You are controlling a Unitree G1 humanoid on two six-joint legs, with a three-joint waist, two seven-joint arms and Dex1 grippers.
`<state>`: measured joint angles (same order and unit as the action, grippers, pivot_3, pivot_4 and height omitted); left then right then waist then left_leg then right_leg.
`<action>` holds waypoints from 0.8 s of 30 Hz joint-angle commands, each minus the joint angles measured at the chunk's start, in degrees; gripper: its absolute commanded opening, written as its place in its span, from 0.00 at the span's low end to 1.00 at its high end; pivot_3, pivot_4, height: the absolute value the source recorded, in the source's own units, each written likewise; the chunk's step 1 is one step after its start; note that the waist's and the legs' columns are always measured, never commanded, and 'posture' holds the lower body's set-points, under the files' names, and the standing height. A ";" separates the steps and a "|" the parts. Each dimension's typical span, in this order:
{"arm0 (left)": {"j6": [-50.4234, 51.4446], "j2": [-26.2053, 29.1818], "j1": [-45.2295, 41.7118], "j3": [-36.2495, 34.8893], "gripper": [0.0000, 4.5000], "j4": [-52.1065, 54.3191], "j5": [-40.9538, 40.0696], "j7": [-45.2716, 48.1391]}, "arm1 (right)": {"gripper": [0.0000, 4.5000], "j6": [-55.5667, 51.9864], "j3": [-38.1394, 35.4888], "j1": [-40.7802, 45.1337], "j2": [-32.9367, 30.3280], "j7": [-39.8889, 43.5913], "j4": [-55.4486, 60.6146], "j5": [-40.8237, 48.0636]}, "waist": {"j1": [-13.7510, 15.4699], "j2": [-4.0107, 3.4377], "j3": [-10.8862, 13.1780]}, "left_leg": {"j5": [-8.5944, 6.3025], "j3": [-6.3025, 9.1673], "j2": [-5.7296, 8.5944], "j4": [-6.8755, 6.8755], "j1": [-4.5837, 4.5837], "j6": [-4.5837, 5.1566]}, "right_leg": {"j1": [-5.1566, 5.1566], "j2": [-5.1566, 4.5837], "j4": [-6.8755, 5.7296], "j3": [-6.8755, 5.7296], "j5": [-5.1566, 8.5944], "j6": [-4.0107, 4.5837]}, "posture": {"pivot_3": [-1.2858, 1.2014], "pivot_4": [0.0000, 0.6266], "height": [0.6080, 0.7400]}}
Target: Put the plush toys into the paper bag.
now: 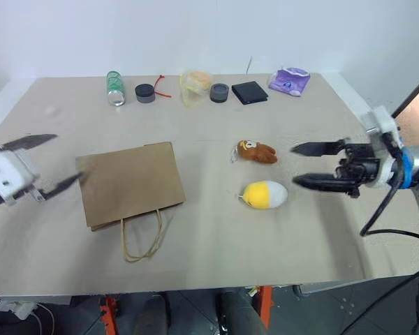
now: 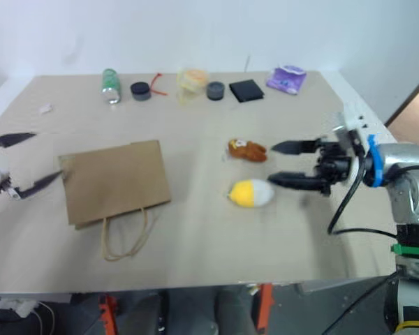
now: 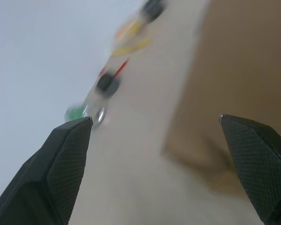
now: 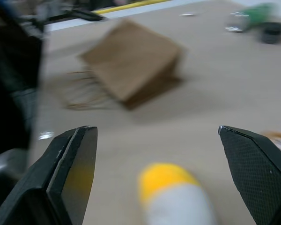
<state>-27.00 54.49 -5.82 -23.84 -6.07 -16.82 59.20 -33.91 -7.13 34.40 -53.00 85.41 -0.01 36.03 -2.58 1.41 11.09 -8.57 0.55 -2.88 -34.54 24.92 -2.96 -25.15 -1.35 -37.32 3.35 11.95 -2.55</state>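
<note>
The robot's left hand will take hold of the paper bag [image 1: 130,183] next by its twine handle [image 1: 153,248], which sticks out in a loose loop.
The brown paper bag [image 1: 130,183] lies flat on the table left of centre, its twine handles [image 1: 142,241] toward the front edge. A brown teddy bear [image 1: 255,151] lies right of centre. Just in front of it rests the yellow-and-white egg plush [image 1: 265,195], which is also in the right wrist view [image 4: 175,196]. My right gripper [image 1: 299,165] hovers open just right of the two toys, pointing left at them, touching neither. My left gripper [image 1: 58,162] is open at the bag's left edge, empty, fingers pointing toward the bag.
Along the table's far edge stand a green can [image 1: 115,88], a black round cap [image 1: 145,93], a clear bag with yellowish contents [image 1: 194,86], another dark cap [image 1: 219,92], a black wallet [image 1: 250,92] and a purple packet [image 1: 289,81].
</note>
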 commanded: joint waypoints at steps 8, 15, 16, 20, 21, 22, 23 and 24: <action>-36.78 0.61 8.97 6.23 1.00 -7.84 -5.91 14.79 | 0.99 9.79 7.20 -1.11 6.00 -1.69 8.14 -4.33 | -0.17 0.10 -0.06 | 0.00 -0.57 -0.27 -0.10 -0.33 0.04 | 0.02 0.03 0.00 0.25 -0.25 0.20 | 0.52 0.24 1.00; -45.28 1.62 5.91 11.43 1.00 -12.35 -5.89 13.29 | 0.99 13.08 7.50 -4.60 7.77 -5.22 9.66 -5.96 | 0.52 0.20 -0.13 | 0.01 -0.83 -0.60 -0.16 -0.26 0.04 | 0.02 0.07 0.00 0.11 -0.28 0.26 | 0.52 0.24 1.00; -45.77 1.60 5.05 12.34 1.00 -12.36 -5.18 12.66 | 0.99 12.94 7.36 -4.88 7.70 -5.56 10.08 -5.73 | 0.55 0.21 -0.14 | 0.01 -0.84 -0.60 -0.19 -0.25 0.05 | 0.03 0.07 0.00 0.10 -0.29 0.26 | 0.52 0.24 1.00; -45.65 -1.02 0.94 14.98 1.00 -11.43 -0.60 8.10 | 0.99 13.13 7.66 -5.78 7.97 -7.14 11.76 -5.84 | 0.55 0.27 -0.18 | 0.01 -0.95 -0.66 -0.21 -0.27 0.05 | 0.03 0.10 0.00 0.13 -0.32 0.21 | 0.52 0.24 1.00; -45.32 -1.48 0.41 15.48 1.00 -10.99 0.25 7.04 | 0.99 13.01 7.70 -5.91 8.04 -7.47 12.13 -5.75 | 0.56 0.27 -0.19 | 0.01 -0.95 -0.67 -0.21 -0.26 0.05 | 0.02 0.11 0.00 0.13 -0.32 0.21 | 0.52 0.24 1.00; -44.82 -1.73 0.27 16.00 1.00 -10.44 0.99 6.08 | 0.99 12.68 7.69 -6.10 8.05 -7.87 12.69 -5.50 | 0.54 0.28 -0.19 | 0.01 -0.95 -0.67 -0.21 -0.27 0.05 | 0.03 0.13 0.00 0.13 -0.32 0.21 | 0.52 0.24 1.00; -44.42 -1.86 0.26 16.61 1.00 -9.90 1.72 5.33 | 0.99 12.46 7.68 -6.24 8.04 -8.16 13.14 -5.38 | 0.50 0.33 -0.22 | 0.01 -0.95 -0.69 -0.21 -0.26 0.05 | 0.01 0.15 0.00 0.13 -0.32 0.21 | 0.52 0.24 1.00; -44.10 -1.78 0.54 17.29 1.00 -9.36 2.27 4.66 | 0.99 12.24 7.61 -6.32 8.02 -8.48 13.54 -5.23 | 0.48 0.35 -0.23 | 0.01 -0.96 -0.72 -0.21 -0.25 0.05 | 0.00 0.19 0.00 0.15 -0.32 0.22 | 0.52 0.24 1.00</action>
<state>-71.57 52.39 -5.31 -6.88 -17.14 -15.42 65.85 -21.53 1.91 27.69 -44.81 77.51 10.80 29.54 -2.10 1.75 10.86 -8.57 -0.42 -3.63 -34.75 24.66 -2.92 -25.14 -1.14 -37.32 3.52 11.63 -2.33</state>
